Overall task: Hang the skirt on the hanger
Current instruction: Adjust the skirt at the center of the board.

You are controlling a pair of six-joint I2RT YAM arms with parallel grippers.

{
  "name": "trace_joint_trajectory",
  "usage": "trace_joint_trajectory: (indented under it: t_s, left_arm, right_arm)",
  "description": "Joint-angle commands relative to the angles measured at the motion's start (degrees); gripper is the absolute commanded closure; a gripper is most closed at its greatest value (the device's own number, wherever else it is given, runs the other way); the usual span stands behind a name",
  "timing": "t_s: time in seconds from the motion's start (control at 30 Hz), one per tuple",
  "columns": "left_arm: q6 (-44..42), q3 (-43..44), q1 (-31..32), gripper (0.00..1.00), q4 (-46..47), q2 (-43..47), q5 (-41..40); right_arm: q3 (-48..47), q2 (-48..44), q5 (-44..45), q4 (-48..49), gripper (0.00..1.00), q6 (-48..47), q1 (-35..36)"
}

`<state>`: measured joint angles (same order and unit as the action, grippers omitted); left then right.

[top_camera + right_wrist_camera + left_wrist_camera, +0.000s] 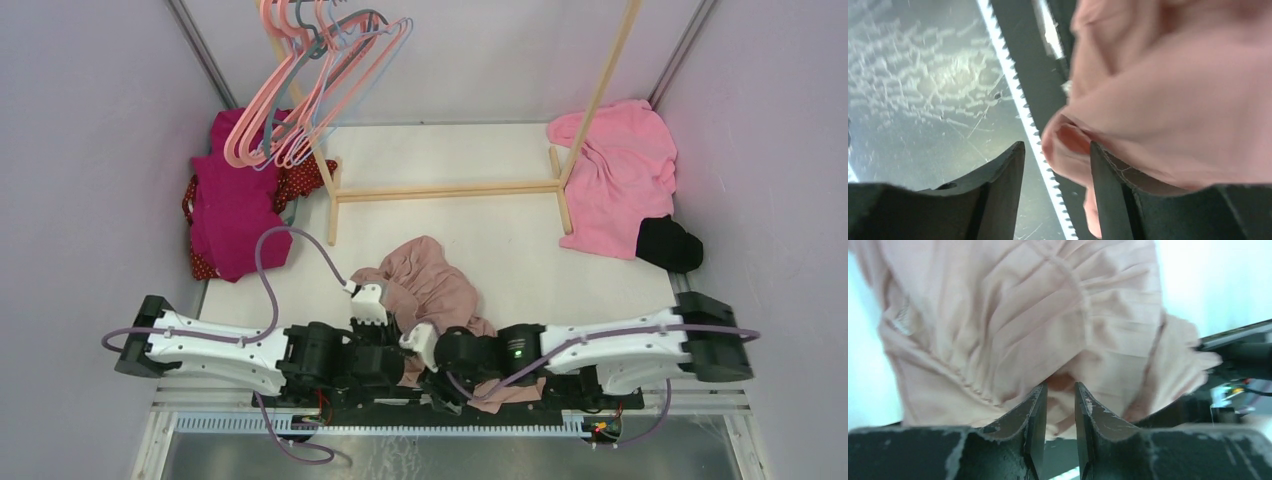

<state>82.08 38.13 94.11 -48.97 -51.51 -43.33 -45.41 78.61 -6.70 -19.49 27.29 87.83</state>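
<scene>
Next, the left gripper takes hold of the gathered skirt (435, 285) by its raised fold (407, 374), which leaves the edge beside it free for the right gripper to grab.
The skirt (435, 285), pale dusty pink and pleated, lies crumpled on the white table just ahead of both wrists. One end trails over the near edge by the right arm. Several pink hangers and a grey one (320, 80) hang from the rack at the back left, far from both grippers. In the left wrist view my left gripper (1060, 387) has its jaws a narrow gap apart, their tips just above the gathered skirt (1038, 315). My right gripper (1057, 147) is part open, with a fold of skirt (1168, 100) lying beyond its right finger (1108, 190).
A wooden rack frame (445, 190) stands across the back of the table. A magenta garment (235, 210) lies at the back left. At the back right are a pink garment (620, 180) and a black item (668, 243). A toothed rail (1018, 95) runs along the near edge above scratched metal.
</scene>
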Motion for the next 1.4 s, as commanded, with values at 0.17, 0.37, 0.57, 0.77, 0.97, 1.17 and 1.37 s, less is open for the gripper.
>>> trace_joint_trajectory:
  t_s: [0.17,0.37,0.57,0.77,0.97,1.17,1.37]
  left_arm:
    - [-7.87,10.33,0.29,0.67,6.00,-6.65,-4.75]
    - [-16.07,17.55,-0.46,0.53,10.70,-14.69,-4.60]
    - [-24.01,18.26,-8.40,0.34,18.22,-24.82,7.04]
    - [-28.84,19.50,-13.83,0.30,19.97,-31.85,10.84]
    - [-32.37,22.08,-17.56,0.37,18.26,-39.18,12.71]
    - [-26.62,19.76,-18.34,0.94,9.35,-30.08,5.93]
    - [-18.36,12.60,-18.34,0.96,1.15,-12.93,2.72]
  right_arm:
    - [1.63,-31.61,30.86,-16.72,0.35,10.91,-9.30]
    - [2.42,-28.63,22.29,-21.86,0.36,13.52,-23.84]
    - [5.51,-28.16,15.96,-19.89,0.37,14.88,-31.21]
    - [8.30,-31.80,11.30,-20.60,0.38,14.01,-36.79]
    - [9.51,-31.50,6.81,-18.86,0.38,12.77,-39.26]
    - [9.17,-27.44,-1.94,-11.99,0.40,9.64,-39.45]
    - [5.64,-19.22,-9.39,-5.34,0.42,5.23,-39.41]
